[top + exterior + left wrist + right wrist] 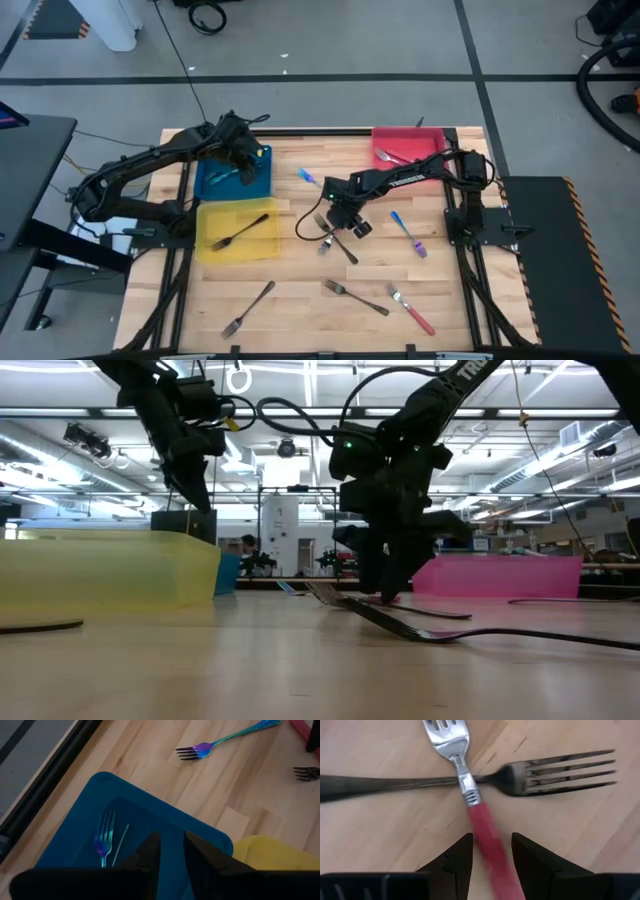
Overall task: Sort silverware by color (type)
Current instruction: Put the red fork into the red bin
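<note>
My right gripper is to take hold of the red fork next, and it should grab the fork by its red handle (487, 845) so that the fork can be sorted.
A red-handled fork (479, 820) lies on the table with its neck resting across a dark grey fork (555, 770). My right gripper (490, 840) is open just above the table. Its fingers stand on either side of the red handle without touching it. In the high view this gripper (343, 218) is mid-table. My left gripper (172, 842) hovers over the blue tray (75, 835) with a narrow gap between its fingers and nothing in it. A blue-purple fork (103, 840) lies flat in that tray.
A yellow tray (215, 245) holds a dark fork (238, 232), and a red tray (425, 140) holds a fork (390, 156). Loose forks lie on the wood: blue ones (308, 177) (408, 232), dark ones (248, 308) (355, 297), and a red one (410, 308).
</note>
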You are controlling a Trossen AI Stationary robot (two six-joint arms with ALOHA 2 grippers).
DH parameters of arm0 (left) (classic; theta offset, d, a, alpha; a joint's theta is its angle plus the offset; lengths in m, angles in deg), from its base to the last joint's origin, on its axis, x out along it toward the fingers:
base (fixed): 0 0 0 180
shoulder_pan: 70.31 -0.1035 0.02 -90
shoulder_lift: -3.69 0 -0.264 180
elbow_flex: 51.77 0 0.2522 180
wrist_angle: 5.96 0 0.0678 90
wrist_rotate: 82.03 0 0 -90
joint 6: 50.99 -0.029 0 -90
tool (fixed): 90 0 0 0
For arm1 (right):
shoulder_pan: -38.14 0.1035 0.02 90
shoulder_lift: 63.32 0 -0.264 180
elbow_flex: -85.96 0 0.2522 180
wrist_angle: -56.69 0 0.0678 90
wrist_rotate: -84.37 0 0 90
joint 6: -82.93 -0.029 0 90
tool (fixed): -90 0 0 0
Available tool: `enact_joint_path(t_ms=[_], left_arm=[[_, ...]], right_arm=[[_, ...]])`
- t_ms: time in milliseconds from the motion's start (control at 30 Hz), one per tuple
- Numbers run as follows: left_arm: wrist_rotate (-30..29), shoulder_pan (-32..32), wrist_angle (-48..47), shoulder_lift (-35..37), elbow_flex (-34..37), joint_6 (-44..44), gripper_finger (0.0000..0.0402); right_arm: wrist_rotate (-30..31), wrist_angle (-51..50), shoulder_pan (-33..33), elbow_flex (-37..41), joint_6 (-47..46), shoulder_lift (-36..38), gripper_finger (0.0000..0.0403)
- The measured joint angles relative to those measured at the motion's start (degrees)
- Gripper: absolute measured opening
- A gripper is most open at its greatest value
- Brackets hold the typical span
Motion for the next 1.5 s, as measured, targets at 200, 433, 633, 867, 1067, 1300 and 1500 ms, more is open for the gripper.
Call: enact_joint_path(t_ms=[200,433,633,867,1067,1300,1500], left_arm=[[0.00,0.02,0.32,0.00,0.01,-0.01,0.0084],[0.00,-0.04,1.30,0.00,0.02,-0.06,0.0084],[-0.04,-0.09,1.44,0.00,0.02,-0.11,0.0084],[-0.03,-0.09,1.45,0.00,0.02,-0.12,0.0084],[-0.04,-0.09,1.49,0.00,0.02,-0.30,0.0084],[-0.04,-0.07,1.46,0.00,0.02,-0.52,0.0084],[-0.04,-0.04,1.47,0.00,0.02,-0.66,0.0084]], right_arm=[[2.48,-0.31,0.20,-0.26,-0.22,-0.63,0.0137],[1.88,-1.61,0.18,-0.21,-0.07,-0.41,0.0061],[1.19,-2.28,-0.28,-0.17,-0.31,-0.11,0.0055],[2.65,-6.04,-1.44,0.15,-1.71,6.30,0.0055],[2.58,-7.66,-2.91,0.12,-3.65,15.48,0.0055],[11.90,-14.25,-8.24,0.05,-3.75,27.73,0.0055],[11.89,-18.94,-18.29,0.03,-5.18,35.53,0.0055]])
